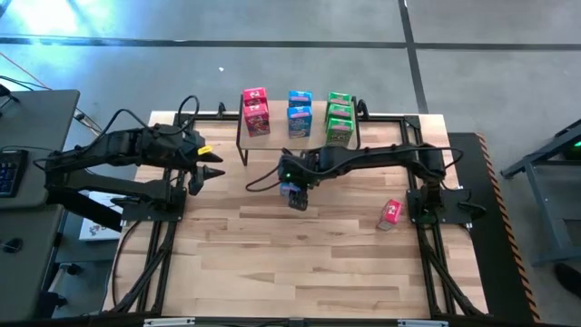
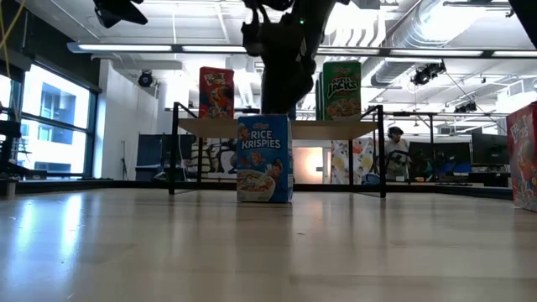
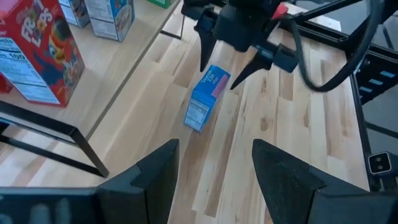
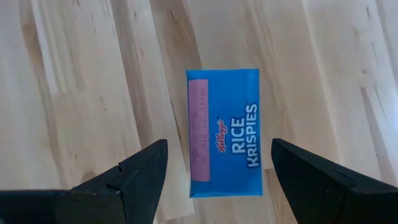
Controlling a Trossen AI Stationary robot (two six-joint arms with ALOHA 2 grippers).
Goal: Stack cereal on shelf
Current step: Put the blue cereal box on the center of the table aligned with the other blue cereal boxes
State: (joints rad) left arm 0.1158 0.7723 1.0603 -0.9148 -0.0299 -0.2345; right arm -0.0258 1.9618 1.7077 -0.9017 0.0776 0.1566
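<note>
The blue cereal box should be stacked on the shelf [image 1: 277,124], so my right gripper will pick it up by its top end [image 1: 291,189] next.
A blue cereal box [image 4: 224,134] stands upright on the wooden table [image 1: 300,263], in front of the shelf [image 1: 277,124]. My right gripper [image 4: 219,143] hangs open just above it, pointing steeply down. One finger [image 3: 205,43] stands on each side of the box's top, with a gap to the box on both sides. Red-pink [image 1: 256,111], blue [image 1: 300,113] and green [image 1: 339,118] cereal boxes stand on the shelf's plank. Another red-pink box [image 1: 391,213] stands on the table to the right. My left gripper [image 3: 214,144] waits open and empty at the table's left, raised.
The shelf's thin black legs [image 2: 174,151] stand just behind the blue box. Black frame rails [image 1: 427,254] run along both sides of the table. A side desk with a keyboard [image 1: 9,168] is at the far left. Bare wood stretches toward the near edge.
</note>
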